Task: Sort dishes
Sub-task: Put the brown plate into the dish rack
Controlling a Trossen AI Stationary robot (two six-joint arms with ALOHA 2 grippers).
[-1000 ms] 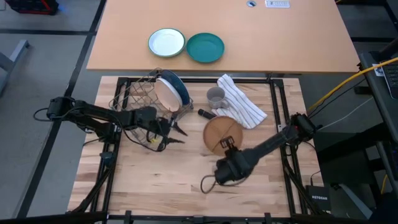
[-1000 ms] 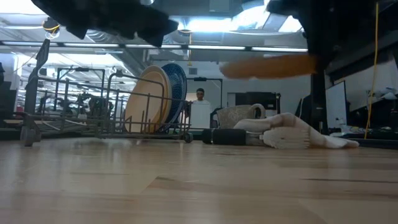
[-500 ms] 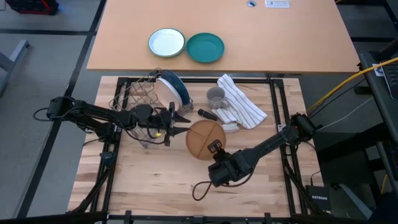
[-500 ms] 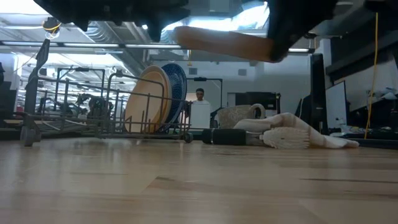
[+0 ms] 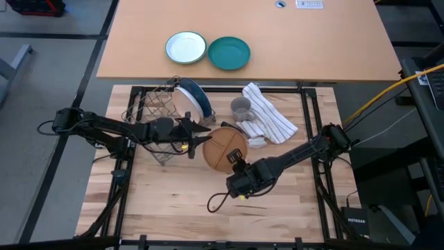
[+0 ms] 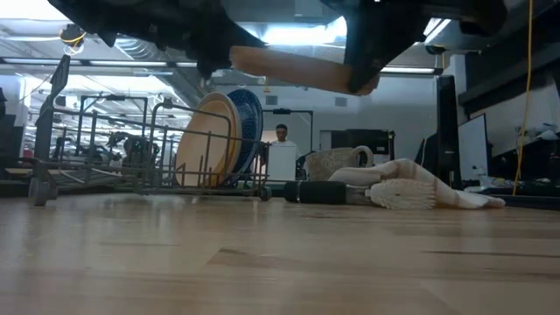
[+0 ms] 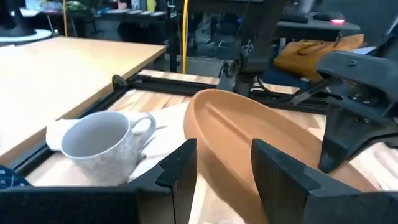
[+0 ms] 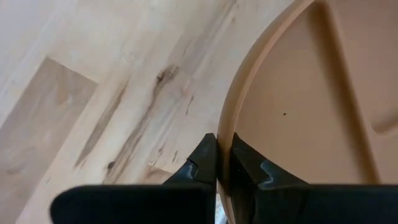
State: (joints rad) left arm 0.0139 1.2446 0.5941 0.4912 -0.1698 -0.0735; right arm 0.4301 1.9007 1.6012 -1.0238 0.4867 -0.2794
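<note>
My left gripper should next grab the brown plate by its rim (image 5: 206, 146), so it can sort the plate into the dish rack (image 5: 154, 105).
The brown wooden plate (image 5: 222, 146) hangs in the air over the middle of the table, tilted, as the low view shows (image 6: 293, 68). My right gripper (image 5: 235, 160) is shut on its near rim. My left gripper (image 5: 205, 135) is open at the plate's left rim. In the left wrist view its two fingers stand on either side of that rim (image 7: 214, 118). The pale salmon-pink plate (image 5: 184, 104) and the dark blue dotted plate (image 5: 201, 98) stand on edge in the wire dish rack (image 5: 154, 105). My right gripper pinches the wooden plate's rim (image 8: 225, 134) between its two fingers, one on the upper face and one underneath. It comes from the table's near right side. The plate is lifted clear of the table and tilted. My left gripper: I cannot tell whether its open fingers touch the rim.
A grey mug (image 5: 240, 107), a striped towel (image 5: 272, 117) and a dark cylinder (image 5: 230, 127) lie just beyond the plate. A white plate with a green rim (image 5: 186, 47) and a teal plate (image 5: 229, 53) sit on the far table. The near half of the wooden table is bare.
My right gripper has carried the wooden plate toward the table's left, to the left gripper, with the plate tipping from near level to a slant. My left gripper has moved right and slightly far, toward the plate's rim.
</note>
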